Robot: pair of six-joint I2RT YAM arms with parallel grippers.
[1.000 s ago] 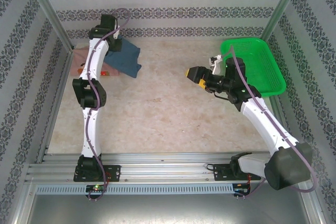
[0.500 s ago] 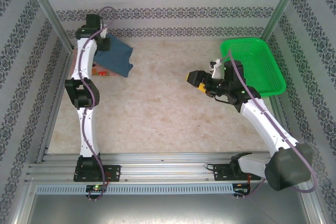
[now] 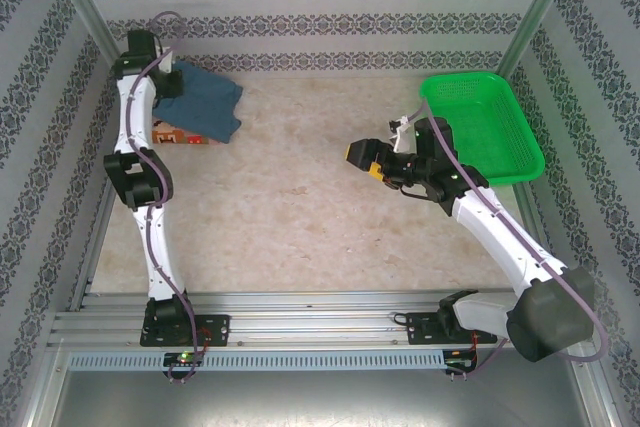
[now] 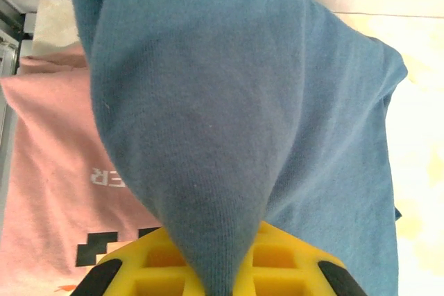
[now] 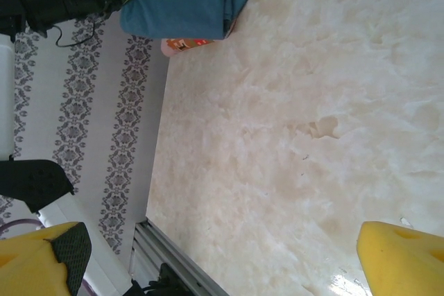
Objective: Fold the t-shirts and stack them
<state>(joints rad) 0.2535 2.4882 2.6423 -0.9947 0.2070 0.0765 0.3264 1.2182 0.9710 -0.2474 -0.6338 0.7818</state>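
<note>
I need to let go of the blue t-shirt with my left gripper next, so that its raised part (image 3: pixel 178 107) drops onto the pink t-shirt (image 3: pixel 179 135), because the blue t-shirt already hangs over the pink t-shirt.
In the top view the slate-blue t-shirt (image 3: pixel 207 107) lies bunched at the far left corner, draped over the pink t-shirt (image 3: pixel 172 134), which peeks out below it. My left gripper (image 3: pixel 166 78) is raised at the back left and shut on a fold of the blue t-shirt. In the left wrist view the blue t-shirt (image 4: pixel 243 102) hangs from the left gripper (image 4: pixel 216 276), and the pink t-shirt (image 4: pixel 48 171) with its print lies flat beneath. Over the table's right middle, my right gripper (image 3: pixel 360 157) is open with nothing in it; in its own view, the right gripper (image 5: pixel 222 261) is wide above bare table.
A green mesh basket (image 3: pixel 500 97) stands at the back right, just behind the right arm. Patterned walls and metal posts close in the left, back and right sides. The marble tabletop (image 3: pixel 300 207) stretches between the arms.
My left arm has swung left, dragging the blue t-shirt leftward over the pink one. The right gripper has shifted slightly left and stayed open.
</note>
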